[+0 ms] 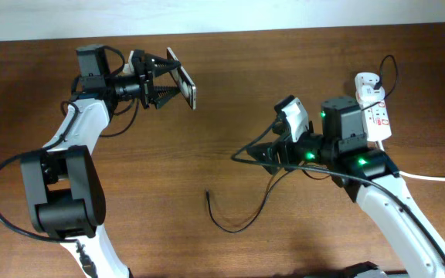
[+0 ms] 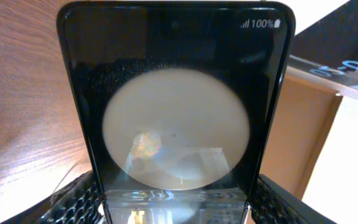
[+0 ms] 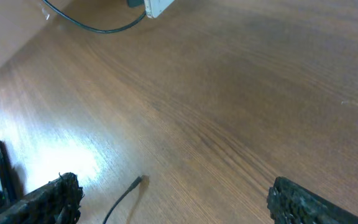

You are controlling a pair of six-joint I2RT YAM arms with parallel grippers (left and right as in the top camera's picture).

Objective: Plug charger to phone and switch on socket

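The robot's right gripper will next grip the phone [image 1: 184,85] by one end across its thin edge, which leaves the other end for the left gripper to hold again to plug in the charger.
My left gripper [image 1: 163,85] is shut on the phone [image 1: 184,85], a black smartphone held on edge above the table at the back left. In the left wrist view the phone [image 2: 176,106] fills the frame, its lower end clamped between the fingers [image 2: 73,199]. The charger cable [image 1: 242,224] loops across the table and ends in its small black tip [image 1: 208,193], lying free. My right gripper [image 1: 263,153] hovers open above the table to the right of that tip; the tip [image 3: 138,181] lies just inside the left finger [image 3: 48,199]. The socket [image 1: 378,120] lies at the far right.
A white plug adapter [image 1: 367,81] sits in the socket's far end. The socket's thick white cord [image 1: 439,178] runs off the right edge. Bare brown wood [image 1: 207,139] spans between the two arms.
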